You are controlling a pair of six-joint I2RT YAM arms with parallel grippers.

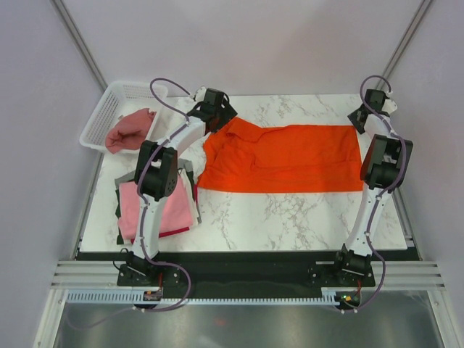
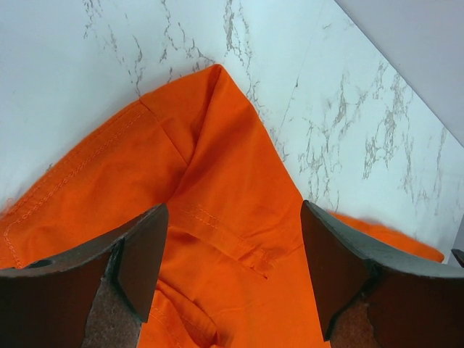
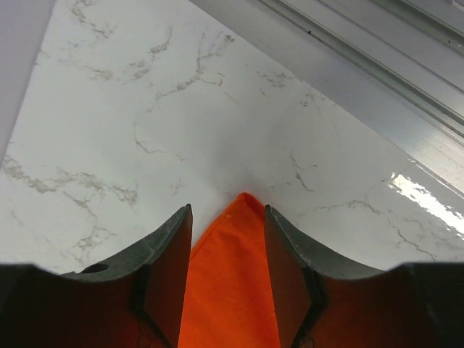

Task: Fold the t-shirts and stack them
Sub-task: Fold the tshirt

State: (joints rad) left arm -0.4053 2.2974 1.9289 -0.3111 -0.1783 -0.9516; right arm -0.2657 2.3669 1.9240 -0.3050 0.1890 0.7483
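Note:
The orange t-shirt's far corner should be pinched between the fingers of my right gripper next, so that I can fold the t-shirt's far edge toward me.
A bright orange t-shirt (image 1: 290, 156) lies spread flat across the far half of the marble table. My left gripper (image 1: 217, 114) is open over its far left sleeve; in the left wrist view the jaws (image 2: 233, 217) stand wide apart above the orange sleeve and seam (image 2: 217, 181). My right gripper (image 1: 360, 119) is at the shirt's far right corner; in the right wrist view its jaws (image 3: 228, 217) are narrowly open on either side of the orange corner (image 3: 232, 275), which lies flat on the table. A light pink shirt (image 1: 156, 206) tops a folded stack at the near left.
A white mesh basket (image 1: 101, 119) at the far left holds a crumpled dusty rose shirt (image 1: 130, 130). Grey, dark and red cloth edges show under the pink shirt. Bare marble (image 1: 290, 217) lies in front of the orange shirt. Grey walls enclose the table.

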